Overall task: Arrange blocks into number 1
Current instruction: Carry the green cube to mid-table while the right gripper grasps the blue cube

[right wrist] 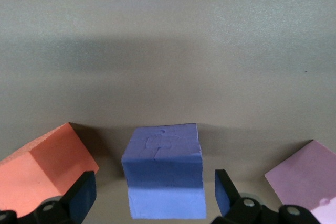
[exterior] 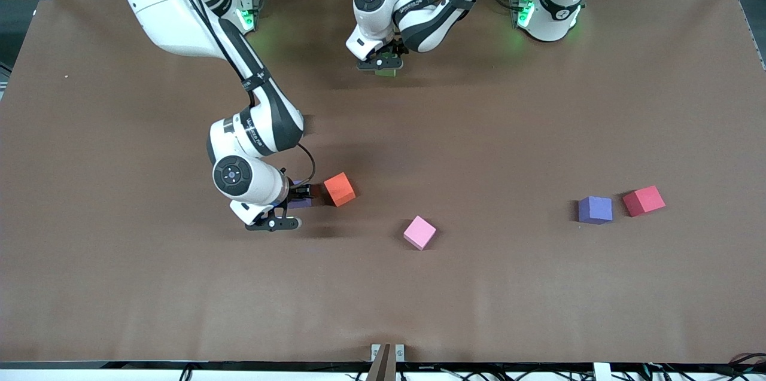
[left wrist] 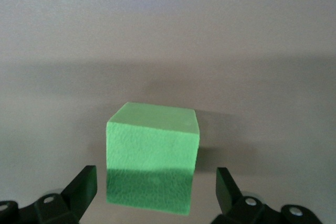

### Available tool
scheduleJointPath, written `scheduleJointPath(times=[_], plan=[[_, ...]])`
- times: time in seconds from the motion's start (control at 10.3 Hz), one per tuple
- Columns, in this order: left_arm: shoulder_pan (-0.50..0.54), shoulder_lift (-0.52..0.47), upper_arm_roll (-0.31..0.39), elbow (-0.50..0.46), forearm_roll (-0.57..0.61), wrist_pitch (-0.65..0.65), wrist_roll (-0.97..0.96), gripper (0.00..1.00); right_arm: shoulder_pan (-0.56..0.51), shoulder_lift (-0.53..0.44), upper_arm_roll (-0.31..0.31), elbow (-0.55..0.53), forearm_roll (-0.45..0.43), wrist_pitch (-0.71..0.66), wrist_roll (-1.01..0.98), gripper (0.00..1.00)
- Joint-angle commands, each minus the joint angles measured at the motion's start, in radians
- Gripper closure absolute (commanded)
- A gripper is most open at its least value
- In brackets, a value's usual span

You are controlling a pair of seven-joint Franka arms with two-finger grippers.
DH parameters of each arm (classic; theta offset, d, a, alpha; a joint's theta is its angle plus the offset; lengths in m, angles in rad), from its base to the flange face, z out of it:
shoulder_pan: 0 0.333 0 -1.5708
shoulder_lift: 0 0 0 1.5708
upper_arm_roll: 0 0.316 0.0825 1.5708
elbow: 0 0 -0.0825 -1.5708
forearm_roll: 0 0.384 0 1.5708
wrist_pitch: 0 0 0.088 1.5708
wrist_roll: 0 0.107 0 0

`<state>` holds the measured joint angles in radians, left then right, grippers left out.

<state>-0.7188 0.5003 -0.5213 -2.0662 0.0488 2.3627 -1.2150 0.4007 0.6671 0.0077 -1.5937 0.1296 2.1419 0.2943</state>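
Observation:
The robot's right gripper should lower its fingers before it closes on the blue block, because the fingers are above the block's sides in the right wrist view.
A green block (left wrist: pixel 152 150) lies on the table near the robots' bases, seen under the left hand as the green block (exterior: pixel 388 72). My left gripper (left wrist: pixel 155 182) is open around it, with a gap between each finger and the block; it shows as the left gripper (exterior: pixel 383 64). A blue block (right wrist: pixel 164 174) sits between the open fingers of my right gripper (right wrist: pixel 155 184), touched by neither. That right gripper (exterior: pixel 297 197) is low at mid-table, and the blue block (exterior: pixel 300 201) is mostly hidden by the hand. An orange block (exterior: pixel 339 188) lies close beside it.
A pink block (exterior: pixel 419 232) lies nearer the front camera than the orange one. A second blue block (exterior: pixel 595 209) and a red block (exterior: pixel 644 200) sit side by side toward the left arm's end. The orange block (right wrist: pixel 44 174) and pink block (right wrist: pixel 304 179) flank the right gripper.

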Motion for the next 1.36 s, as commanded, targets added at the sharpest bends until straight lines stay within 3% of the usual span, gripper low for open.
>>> scheduleJointPath(times=[0.0, 0.1, 0.19, 0.29, 0.39, 0.49, 0.58, 0.68, 0.78, 0.97, 1.26], plan=[[0.001, 0.001, -0.003, -0.02, 0.058, 0.032, -0.006, 0.09, 0.014, 0.005, -0.024, -0.017, -0.021, 0.018, -0.058, 0.0], [0.001, 0.001, -0.005, -0.022, 0.084, 0.032, -0.005, 0.32, 0.017, 0.009, -0.029, -0.034, -0.021, 0.056, -0.067, 0.0], [0.002, 0.003, -0.003, -0.02, 0.098, 0.032, 0.003, 0.63, 0.021, 0.022, -0.029, -0.049, -0.021, 0.097, -0.067, 0.0], [0.004, 0.003, 0.0, -0.017, 0.124, 0.032, 0.003, 0.85, 0.03, 0.034, -0.029, -0.049, -0.021, 0.108, -0.067, 0.0], [0.002, -0.002, 0.004, -0.009, 0.128, 0.032, 0.006, 0.97, 0.032, 0.035, -0.029, -0.049, -0.016, 0.113, -0.064, 0.0], [0.007, -0.018, 0.013, -0.005, 0.129, 0.03, 0.011, 1.0, 0.033, 0.035, -0.034, -0.049, -0.012, 0.113, -0.063, 0.0], [0.007, -0.044, 0.05, -0.002, 0.153, 0.029, 0.011, 1.0, 0.035, 0.039, -0.034, -0.049, -0.01, 0.113, -0.055, 0.14], [0.006, -0.06, 0.087, 0.015, 0.204, 0.02, 0.011, 1.0, 0.035, 0.037, -0.04, -0.049, -0.007, 0.112, -0.05, 0.42], [0.004, -0.06, 0.133, 0.032, 0.247, 0.02, 0.011, 1.0, 0.035, 0.036, -0.049, -0.049, -0.002, 0.11, -0.049, 0.55], [0.001, -0.042, 0.214, 0.089, 0.291, 0.023, 0.023, 1.0, 0.037, 0.008, -0.058, -0.055, 0.005, 0.098, -0.049, 0.55], [-0.011, 0.015, 0.306, 0.214, 0.299, 0.05, 0.043, 1.0, 0.023, -0.13, -0.06, -0.153, 0.007, 0.101, -0.026, 0.52]])
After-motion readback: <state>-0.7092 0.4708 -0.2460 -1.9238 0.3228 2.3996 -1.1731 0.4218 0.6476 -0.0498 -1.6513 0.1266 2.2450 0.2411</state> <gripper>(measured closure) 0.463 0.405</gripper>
